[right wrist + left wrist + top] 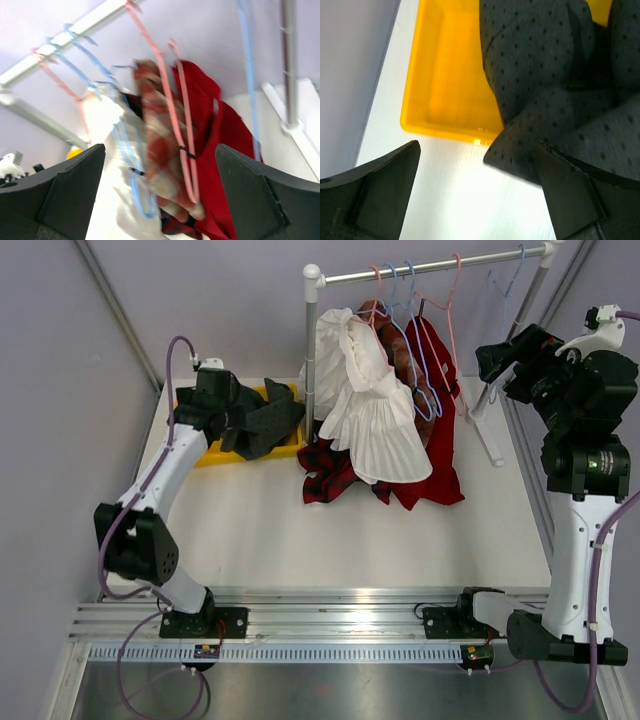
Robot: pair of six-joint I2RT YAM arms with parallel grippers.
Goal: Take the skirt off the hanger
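My right gripper would leave the pink hanger on the bar (430, 268) with the red skirt if I lifted that gripper now. It is wide open short of the pink hanger.
A dark dotted skirt (268, 420) (555, 75) lies draped in and over the yellow bin (215, 453) (445, 75), off any hanger. My left gripper (238, 425) (477, 147) hovers just above it, open, holding nothing. On the rail (430, 268) hang a white pleated skirt (375, 420) (107, 175), a red plaid one (400, 360) (160, 150) and a plain red one (440, 430) (210, 140), on blue and pink hangers (400, 300). My right gripper (490, 360) (160, 147) is raised to the right of them, open and empty.
An empty blue hanger (510, 275) (247, 75) hangs near the rail's right end. The rack's upright post (311, 350) stands beside the bin, and its right leg (490, 430) slants down to the table. Grey walls close in on both sides.
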